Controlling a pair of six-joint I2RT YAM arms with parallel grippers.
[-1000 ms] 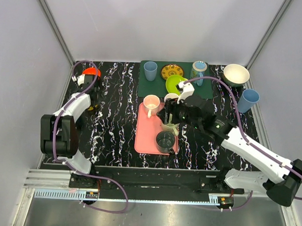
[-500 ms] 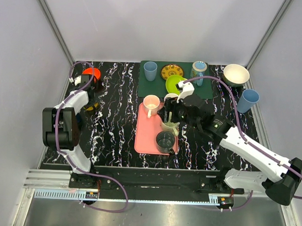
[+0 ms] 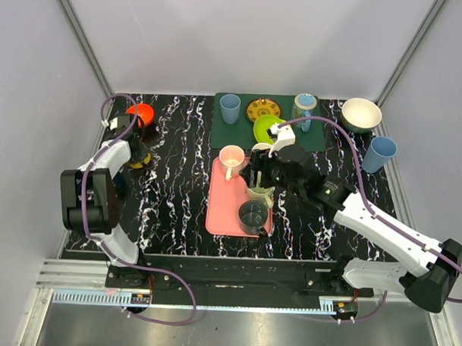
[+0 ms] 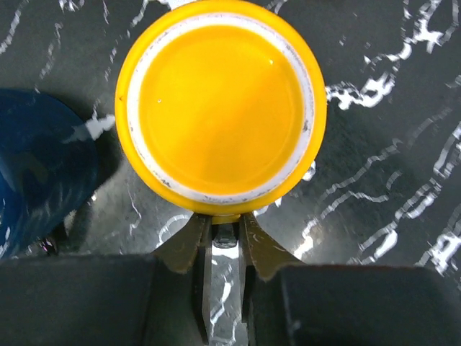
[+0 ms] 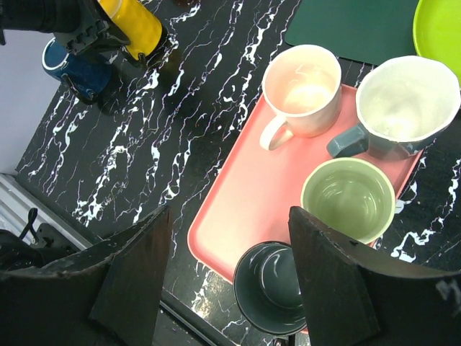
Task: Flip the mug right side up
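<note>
Next, my right gripper grabs the yellow mug's handle from the mug's rim side, opposite my left gripper, to set the mug right side up.
A yellow mug (image 4: 220,108) stands bottom up on the black marbled table at the far left, showing its white-ringed base in the left wrist view. My left gripper (image 4: 225,234) is shut on its handle, which pokes out between the fingers (image 4: 184,245). From above, the mug (image 3: 142,161) sits just under the left gripper (image 3: 135,151). My right gripper (image 5: 227,213) hangs open over the pink tray (image 5: 245,180), holding nothing.
On the tray stand a pink mug (image 5: 302,90), a white and grey mug (image 5: 407,101), a green mug (image 5: 349,198) and a dark mug (image 5: 277,288). A blue mug (image 4: 36,173) is close beside the yellow one. A red bowl (image 3: 141,111) lies behind it.
My left gripper has shifted only slightly at the yellow mug and closed on its handle. The right arm has barely moved.
</note>
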